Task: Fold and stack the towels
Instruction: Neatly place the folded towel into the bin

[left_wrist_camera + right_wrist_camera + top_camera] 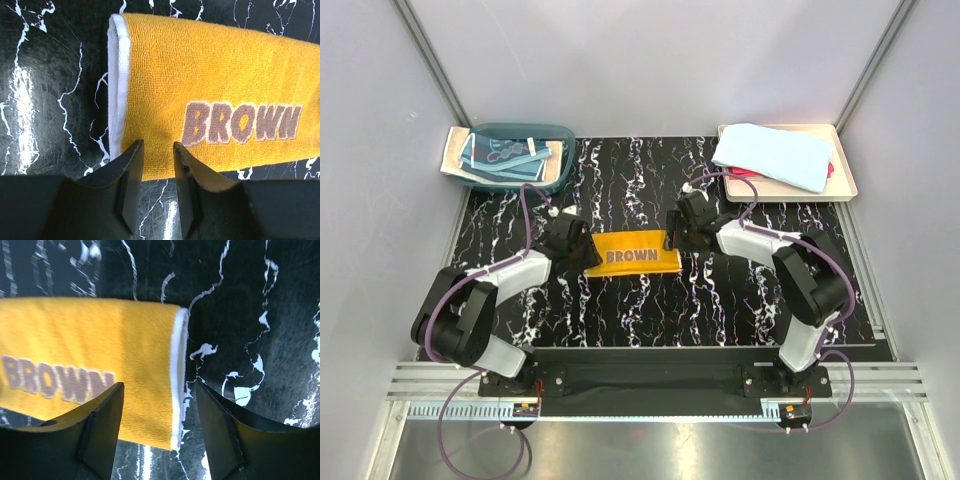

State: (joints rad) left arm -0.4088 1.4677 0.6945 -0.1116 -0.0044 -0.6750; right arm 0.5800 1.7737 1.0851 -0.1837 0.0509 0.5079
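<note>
My right gripper grabs the orange-yellow towel's white-edged end (676, 257) (173, 393) next, layers together, since this leaves the lettered length free to stack flat.
An orange-yellow towel (632, 257) with brown "BROWN" lettering lies folded into a strip on the black marbled table. My left gripper (578, 247) is at its left end. In the left wrist view that gripper (157, 145) is open, its tips over the near edge of the towel (200, 75), with bare table showing between the fingers. My right gripper (680, 238) is at the right end. It is open (159, 385) above the white-edged end of the towel (100, 340), holding nothing. A light blue towel (775, 155) lies on the cream tray (845, 187), with a red towel (832, 168) peeking out beneath it.
A translucent teal basin (560, 175) stands at the back left with dark teal and blue cloths (500, 152) inside, on a cream sheet (454, 155). Grey walls enclose the table on three sides. A metal rail runs along the near edge.
</note>
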